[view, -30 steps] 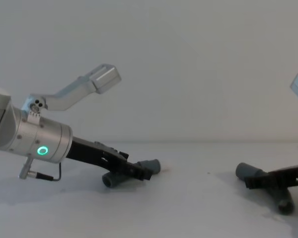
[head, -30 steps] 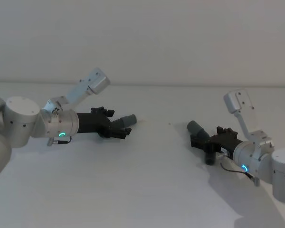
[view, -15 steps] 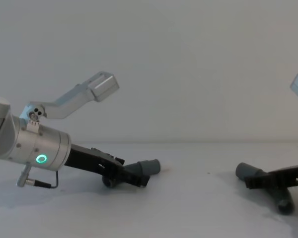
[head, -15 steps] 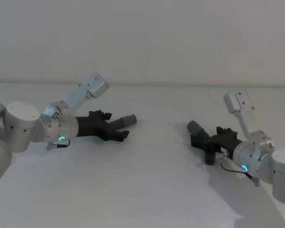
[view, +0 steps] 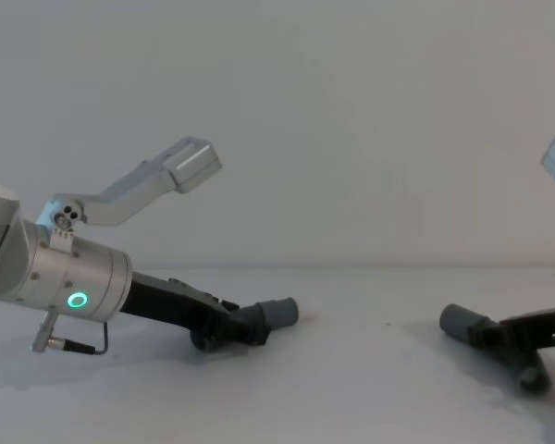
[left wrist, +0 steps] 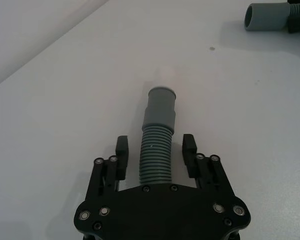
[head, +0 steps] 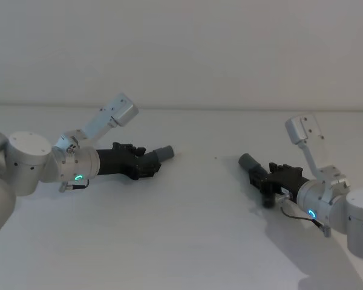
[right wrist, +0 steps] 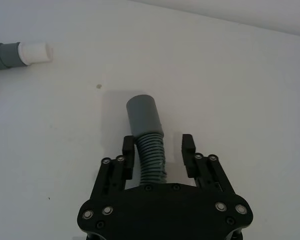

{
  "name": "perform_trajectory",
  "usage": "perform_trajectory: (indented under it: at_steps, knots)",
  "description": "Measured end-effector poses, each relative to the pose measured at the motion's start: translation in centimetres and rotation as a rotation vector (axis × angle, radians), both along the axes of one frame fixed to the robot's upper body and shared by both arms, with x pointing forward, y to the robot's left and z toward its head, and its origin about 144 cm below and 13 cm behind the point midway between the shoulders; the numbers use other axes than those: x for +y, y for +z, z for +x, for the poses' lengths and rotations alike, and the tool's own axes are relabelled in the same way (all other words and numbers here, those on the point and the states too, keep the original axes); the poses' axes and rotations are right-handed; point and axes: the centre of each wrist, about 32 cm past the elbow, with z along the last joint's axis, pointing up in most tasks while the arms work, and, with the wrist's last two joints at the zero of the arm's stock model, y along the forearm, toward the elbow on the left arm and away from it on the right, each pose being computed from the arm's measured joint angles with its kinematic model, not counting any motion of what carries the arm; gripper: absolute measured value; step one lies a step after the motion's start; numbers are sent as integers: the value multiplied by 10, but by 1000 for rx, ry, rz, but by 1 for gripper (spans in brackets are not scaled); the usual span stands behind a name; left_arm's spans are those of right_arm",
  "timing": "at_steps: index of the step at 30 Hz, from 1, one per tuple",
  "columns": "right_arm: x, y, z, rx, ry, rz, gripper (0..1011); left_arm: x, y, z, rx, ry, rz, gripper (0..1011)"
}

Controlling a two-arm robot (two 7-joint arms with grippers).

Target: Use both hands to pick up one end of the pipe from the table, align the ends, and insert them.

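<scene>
I need to put the pale whitish tip into the other cuff (left wrist: 267, 17), so my left gripper should next grab the pipe piece by its ribbed body (left wrist: 156, 156).
Two dark-grey ribbed pipe pieces lie on the white table (head: 193, 235). The left piece (left wrist: 156, 155) points its smooth grey cuff (head: 164, 153) toward the middle, with a pale whitish tip (right wrist: 36, 51) sticking out of it. My left gripper (left wrist: 155, 145) is low over this piece, open, a finger on each side of the ribbed body with gaps. The right piece (right wrist: 151, 152) lies with its cuff (head: 248, 161) toward the middle. My right gripper (right wrist: 159, 145) straddles its ribbed body, open, one finger close against the hose.
A pale wall stands behind the table's far edge (head: 230, 109). A tiny dark speck (head: 216, 158) marks the surface between the two cuffs. Bare table stretches between the grippers and toward the front.
My left gripper has swung and lined up along the left piece, which now sits between its fingers. My right gripper has partly closed over the right piece.
</scene>
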Motion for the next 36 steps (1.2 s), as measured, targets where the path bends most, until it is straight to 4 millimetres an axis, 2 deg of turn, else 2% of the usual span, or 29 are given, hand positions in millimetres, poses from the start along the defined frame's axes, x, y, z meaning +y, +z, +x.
perform_trajectory:
  at_steps: [1,2,4,5,7,8,11,29,36]
  knots:
    - [0,0,0,0,0,0,526,0,0,0,0,0,0,618]
    - [0,0,0,0,0,0,512,0,0,0,0,1,0,618]
    - [0,0,0,0,0,0,466,0,0,0,-1,2,1,533]
    - [0,0,0,0,0,0,401,0,-1,0,-1,3,1,488]
    - [0,0,0,0,0,0,332,0,-1,0,-1,3,2,448]
    - [0,0,0,0,0,0,332,0,-1,0,-1,4,2,415]
    - [0,0,0,0,0,0,234,0,-1,0,-1,4,2,325]
    - [0,0,0,-8,3,-3,181,1,-1,0,-4,1,4,314]
    - [-3,4,-1,-70,29,-15,162,3,6,1,-33,-55,3,314]
